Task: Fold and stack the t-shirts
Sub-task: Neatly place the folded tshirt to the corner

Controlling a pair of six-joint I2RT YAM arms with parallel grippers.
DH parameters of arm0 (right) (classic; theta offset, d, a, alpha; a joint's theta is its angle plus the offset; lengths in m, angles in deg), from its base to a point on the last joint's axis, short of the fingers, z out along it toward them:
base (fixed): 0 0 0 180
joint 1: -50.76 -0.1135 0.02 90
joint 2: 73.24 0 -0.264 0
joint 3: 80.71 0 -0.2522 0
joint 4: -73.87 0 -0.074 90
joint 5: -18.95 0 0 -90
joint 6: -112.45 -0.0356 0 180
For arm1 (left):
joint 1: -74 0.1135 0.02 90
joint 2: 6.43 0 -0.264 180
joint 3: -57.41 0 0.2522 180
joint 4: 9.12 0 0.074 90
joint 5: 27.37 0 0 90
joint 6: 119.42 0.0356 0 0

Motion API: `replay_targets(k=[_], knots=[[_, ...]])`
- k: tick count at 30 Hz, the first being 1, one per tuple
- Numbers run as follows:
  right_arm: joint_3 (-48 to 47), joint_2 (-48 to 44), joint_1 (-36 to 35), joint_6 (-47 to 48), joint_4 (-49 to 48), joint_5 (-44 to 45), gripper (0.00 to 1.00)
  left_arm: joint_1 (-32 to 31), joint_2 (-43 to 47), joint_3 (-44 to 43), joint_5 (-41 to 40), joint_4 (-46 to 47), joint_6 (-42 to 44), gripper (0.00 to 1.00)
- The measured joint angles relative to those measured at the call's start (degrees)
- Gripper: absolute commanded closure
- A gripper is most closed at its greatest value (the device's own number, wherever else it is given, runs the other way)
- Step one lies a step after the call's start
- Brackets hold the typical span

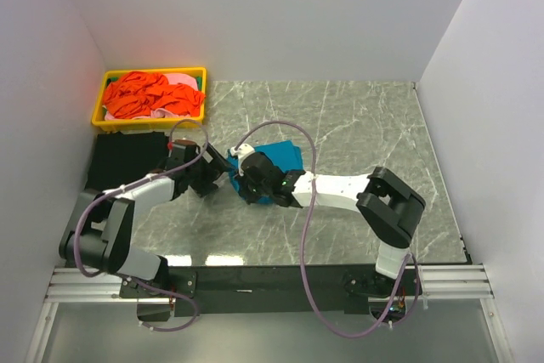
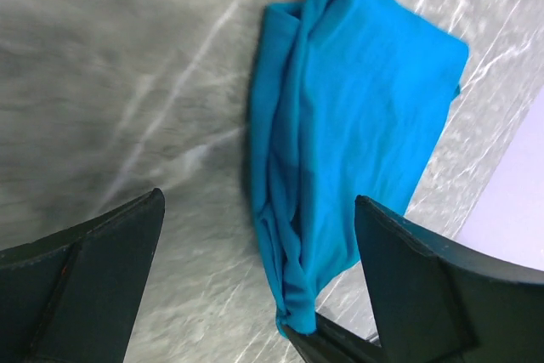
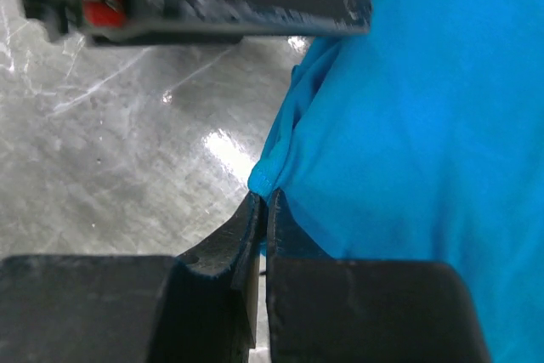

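Observation:
The t-shirt should stay folded so that it can be stacked, so my left gripper should next grab the middle of its gathered folded edge point(image 1: 234, 171).
A teal-blue t-shirt point(image 1: 279, 161) lies bunched in the middle of the marble table. My right gripper point(image 3: 265, 200) is shut on its hem, pinching a corner of the cloth point(image 3: 408, 125) just above the table top. In the left wrist view the same shirt point(image 2: 348, 116) stretches away from that pinched corner. My left gripper point(image 2: 259, 201) stands wide open right beside it, one finger point(image 2: 102, 269) on bare marble, the other finger point(image 2: 425, 278) past the cloth. In the top view the left gripper point(image 1: 218, 169) and the right gripper point(image 1: 246, 181) sit close together at the shirt's left edge.
A yellow tray point(image 1: 150, 71) at the back left holds orange-red t-shirts point(image 1: 151, 96) and a pink one point(image 1: 179, 81). A black t-shirt point(image 1: 127, 157) lies flat in front of the tray, along the left wall. White walls close in three sides.

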Motion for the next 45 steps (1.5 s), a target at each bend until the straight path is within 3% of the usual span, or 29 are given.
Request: replay_targets(k=[9,12,20,21,23,24,27,28,34,40,45], knots=[[3.7,-3.4,2.0,-2.0,-3.6,-2.2,1.0,-4.1,-5.5,-1.3,-0.7,5.6,-5.6,0.0],[4.2,-3.9,2.2,-2.5,-4.4,-2.8,1.0,-4.8,-6.9,-2.1,-1.2,6.8,-6.8,0.05],[5.5,-4.2,2.6,-3.2,-5.7,-3.8,1.0,-6.9,-9.7,-2.4,-3.5,9.0,-9.0,0.44],[5.6,-4.2,2.6,-3.2,-5.8,-3.9,1.0,-7.1,-9.9,-2.5,-3.8,9.0,-8.9,0.57],[5.6,-4.2,2.6,-3.2,-5.9,-4.1,1.0,-7.4,-10.5,-2.6,-4.7,8.6,-8.5,0.7],[5.6,-4.2,2.7,-3.2,-6.0,-4.2,0.99,-7.5,-10.9,-2.6,-5.2,8.2,-7.9,0.83],[5.6,-4.2,2.8,-3.3,-5.9,-4.4,0.86,-7.7,-11.5,-3.3,-5.9,7.0,-6.0,0.99],[5.6,-4.2,2.8,-3.4,-6.0,-4.5,0.73,-7.8,-11.6,-4.1,-6.2,6.3,-4.8,0.99],[5.7,-4.2,2.8,-3.9,-6.0,-5.1,0.4,-8.0,-14.0,-11.0,-10.0,-0.3,4.2,0.99],[9.8,-7.7,2.9,-5.0,-6.4,-3.0,0.24,-8.0,-14.3,-17.6,-18.1,-9.7,17.1,0.99],[15.9,-12.7,4.4,-6.5,-9.6,-0.4,0.15,-7.9,-13.7,-22.6,-29.3,-18.3,27.9,0.99]])
